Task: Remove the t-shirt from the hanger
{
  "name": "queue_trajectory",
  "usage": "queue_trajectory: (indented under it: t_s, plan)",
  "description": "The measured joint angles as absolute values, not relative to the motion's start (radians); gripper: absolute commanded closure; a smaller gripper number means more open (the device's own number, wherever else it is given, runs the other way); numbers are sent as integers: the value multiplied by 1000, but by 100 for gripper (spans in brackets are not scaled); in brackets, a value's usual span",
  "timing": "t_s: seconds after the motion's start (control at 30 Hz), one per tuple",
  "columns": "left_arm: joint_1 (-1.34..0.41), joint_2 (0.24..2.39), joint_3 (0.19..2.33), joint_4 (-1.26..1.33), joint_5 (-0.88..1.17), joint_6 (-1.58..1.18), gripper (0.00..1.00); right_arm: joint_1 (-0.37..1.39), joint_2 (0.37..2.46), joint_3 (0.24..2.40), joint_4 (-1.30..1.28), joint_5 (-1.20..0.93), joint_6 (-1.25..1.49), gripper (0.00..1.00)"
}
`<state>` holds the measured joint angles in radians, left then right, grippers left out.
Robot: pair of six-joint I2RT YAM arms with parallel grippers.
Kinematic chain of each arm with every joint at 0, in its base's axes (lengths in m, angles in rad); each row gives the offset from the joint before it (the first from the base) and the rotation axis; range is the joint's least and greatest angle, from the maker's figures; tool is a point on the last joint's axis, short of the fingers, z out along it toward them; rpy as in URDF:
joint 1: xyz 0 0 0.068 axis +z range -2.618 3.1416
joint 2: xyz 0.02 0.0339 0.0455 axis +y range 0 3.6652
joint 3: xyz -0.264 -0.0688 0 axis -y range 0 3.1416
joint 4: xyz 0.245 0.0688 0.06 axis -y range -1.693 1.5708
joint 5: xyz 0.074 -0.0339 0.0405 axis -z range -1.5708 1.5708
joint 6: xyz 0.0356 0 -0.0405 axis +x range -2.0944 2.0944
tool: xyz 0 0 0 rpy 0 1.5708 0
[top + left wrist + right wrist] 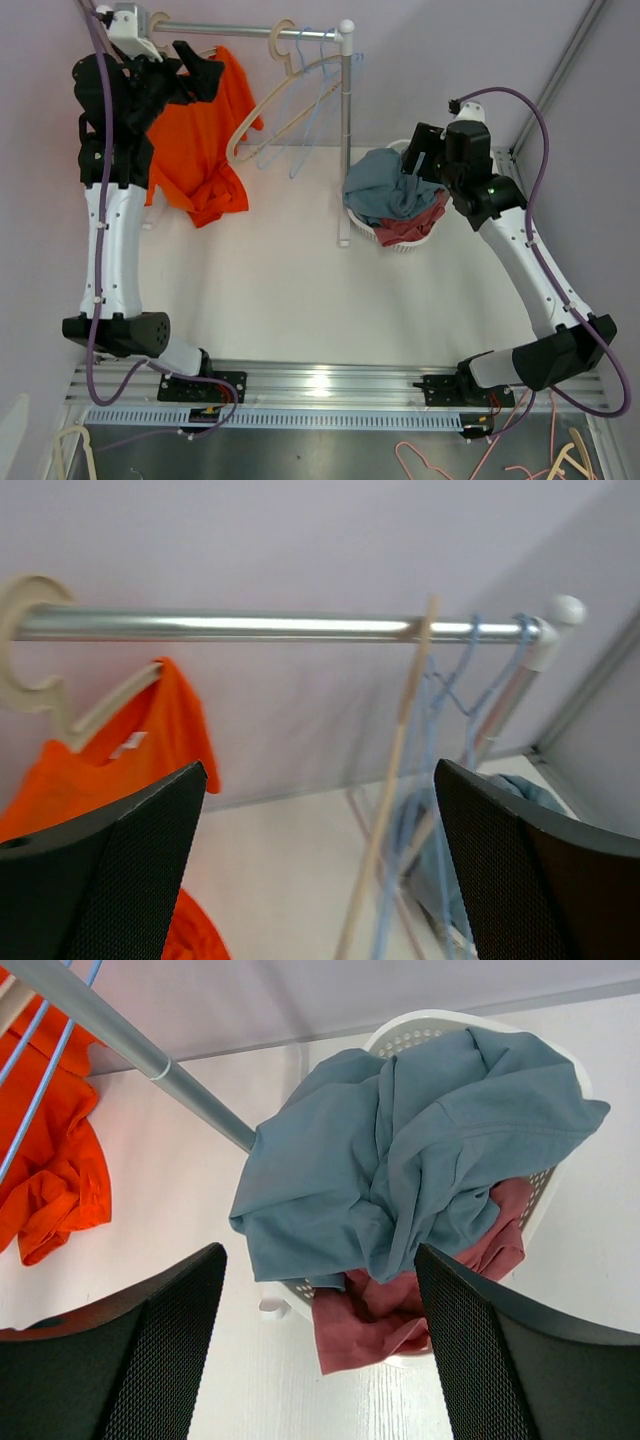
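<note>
The left gripper should next grab the cream hanger by its bare part just below the hook, which leaves the t-shirt (120,750) free to remove.
An orange t-shirt (200,150) hangs from a cream hanger (40,680) at the left end of the metal rail (250,30); its lower part bunches on the table. In the left wrist view the t-shirt (120,750) drapes over the hanger's shoulder. My left gripper (203,75) is up at the shirt's top, just below the rail; in its wrist view (320,860) it is open and empty, with the shirt by the left finger (100,870). My right gripper (425,155) hovers open and empty over the laundry basket (320,1350).
An empty cream hanger (280,90) and thin blue hangers (312,110) hang at the rail's right end, by the upright post (346,130). A white basket (432,238) holds a blue-grey garment (420,1150) and a red one (400,1310). Walls stand close behind and to the left.
</note>
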<state>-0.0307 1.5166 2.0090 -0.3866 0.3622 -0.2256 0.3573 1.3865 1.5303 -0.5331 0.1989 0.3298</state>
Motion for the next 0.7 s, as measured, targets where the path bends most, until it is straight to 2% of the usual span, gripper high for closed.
queue_trajectory:
  t_s: [0.1,0.2,0.27,0.5,0.7]
  plan:
    - [21,1532,2041,-393,303,-186,1,349,1401,1553,-532,187,320,19]
    - [76,1630,2189,-439,252,-162,0,338,1421,1597,-531,168,314,19]
    - [104,1694,2262,-448,224,-154,7,332,1434,1629,-528,159,311,19]
    - [139,1742,2206,-484,141,-149,4,324,1453,1682,-516,139,309,19]
    - [200,1762,2205,-482,160,-176,6,324,1491,1730,-518,125,309,19]
